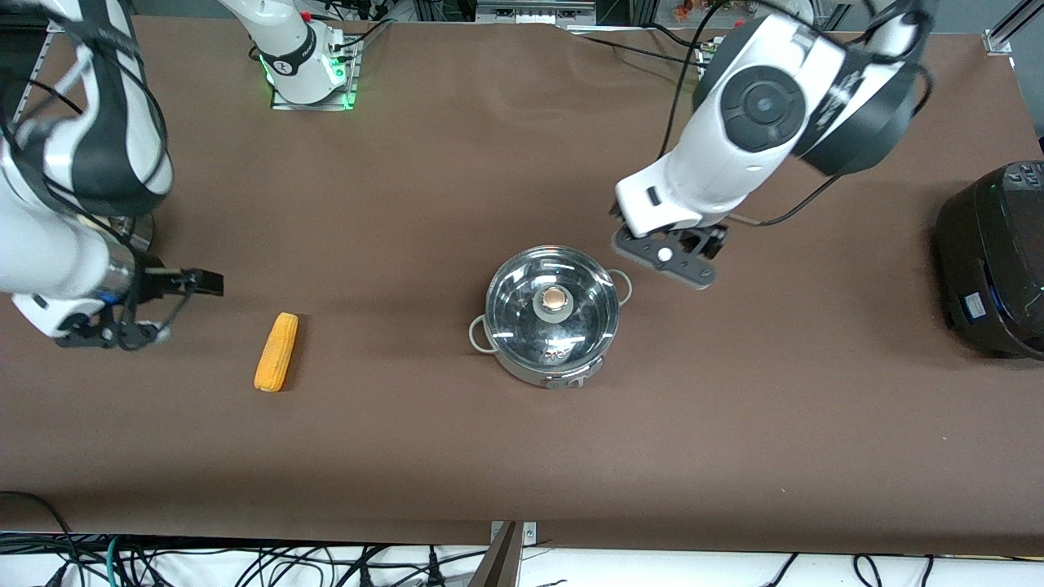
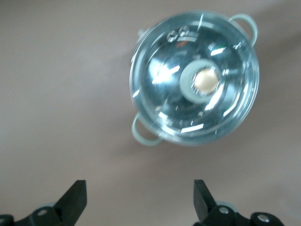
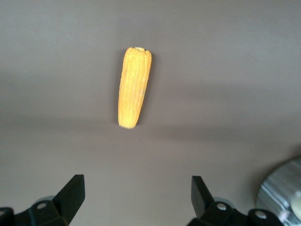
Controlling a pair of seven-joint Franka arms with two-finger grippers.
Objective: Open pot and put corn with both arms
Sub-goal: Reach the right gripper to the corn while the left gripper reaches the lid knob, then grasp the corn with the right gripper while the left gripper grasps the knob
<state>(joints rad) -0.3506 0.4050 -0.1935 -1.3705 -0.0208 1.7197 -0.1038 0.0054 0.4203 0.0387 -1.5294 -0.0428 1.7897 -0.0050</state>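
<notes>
I should next grab the corn by its middle (image 1: 276,352) with my right gripper, to put the yellow-orange corn into the steel pot (image 1: 551,314).
The shiny steel pot (image 1: 551,314) stands mid-table with its glass lid and knob (image 1: 554,300) on. My left gripper (image 1: 675,254) hangs open and empty just beside the pot, toward the left arm's end. In the left wrist view it (image 2: 140,197) is open, with the pot (image 2: 195,77) and knob (image 2: 206,80) ahead of it. The yellow-orange corn (image 1: 276,351) lies on the table toward the right arm's end. My right gripper (image 1: 167,306) is open and empty, beside the corn and apart from it. The right wrist view shows the gripper (image 3: 138,195) open and the corn (image 3: 134,88) ahead.
A large black cooker (image 1: 991,261) stands at the left arm's end of the table. A steel object (image 1: 137,232) shows partly under the right arm. The pot's rim (image 3: 282,193) shows at the edge of the right wrist view. Brown table cover (image 1: 522,456) lies bare near the front camera.
</notes>
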